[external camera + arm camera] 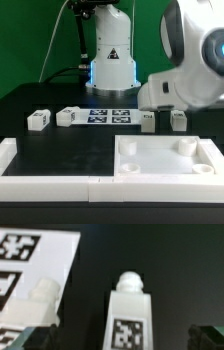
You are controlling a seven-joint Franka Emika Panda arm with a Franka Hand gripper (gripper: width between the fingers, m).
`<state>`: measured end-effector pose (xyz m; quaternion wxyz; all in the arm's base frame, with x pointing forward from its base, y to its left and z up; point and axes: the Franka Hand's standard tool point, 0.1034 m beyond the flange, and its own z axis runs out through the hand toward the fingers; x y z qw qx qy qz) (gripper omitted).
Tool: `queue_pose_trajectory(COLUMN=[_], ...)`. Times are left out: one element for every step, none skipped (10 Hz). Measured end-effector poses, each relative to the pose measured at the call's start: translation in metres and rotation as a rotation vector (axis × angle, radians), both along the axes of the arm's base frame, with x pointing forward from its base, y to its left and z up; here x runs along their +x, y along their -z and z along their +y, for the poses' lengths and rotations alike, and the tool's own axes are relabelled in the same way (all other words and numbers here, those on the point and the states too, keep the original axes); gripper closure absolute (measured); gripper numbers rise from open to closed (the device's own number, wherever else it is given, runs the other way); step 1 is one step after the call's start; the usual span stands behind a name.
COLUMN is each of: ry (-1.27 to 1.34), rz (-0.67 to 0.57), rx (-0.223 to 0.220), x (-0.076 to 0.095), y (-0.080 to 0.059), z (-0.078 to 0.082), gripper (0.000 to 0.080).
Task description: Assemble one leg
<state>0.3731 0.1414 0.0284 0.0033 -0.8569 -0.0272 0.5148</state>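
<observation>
I should pick up the leg with my gripper by its tagged body (128, 331) next, so its rounded peg end stays free to go into the panel's corner hole.
In the wrist view a white leg (130, 308) with a rounded peg end and a black-and-white tag lies on the black table, centred between my two fingers. My gripper (122, 339) is open, with its dark fingertips (35, 336) wide apart on either side of the leg and not touching it. A second leg (42, 296) lies beside the marker board (35, 258). In the exterior view these two legs (178, 119) (148, 120) lie under my white hand (168, 92); the fingers themselves are hidden there. Two more legs (38, 120) (68, 116) lie at the exterior view's left.
The large flat white square panel (165, 160) with round corner holes lies at the front right of the exterior view. A low white wall (40, 182) runs along the front left. The marker board (110, 115) lies before the robot base (112, 60).
</observation>
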Motion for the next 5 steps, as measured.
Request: queue_pose_trajectory(ry=[0.003, 0.006, 0.002, 0.0, -0.003], rz=[0.027, 0.026, 0.031, 0.031, 0.03], rx=[-0.021, -0.035, -0.037, -0.037, -0.036], x=[-0.002, -0.006, -0.009, -0.011, -0.013], y=[0.009, 0.014, 0.016, 0.018, 0.019], z=[0.003, 0.004, 0.005, 0.006, 0.007], gripper=[0.0151, 0.0151, 0.0151, 0.0151, 0.0151])
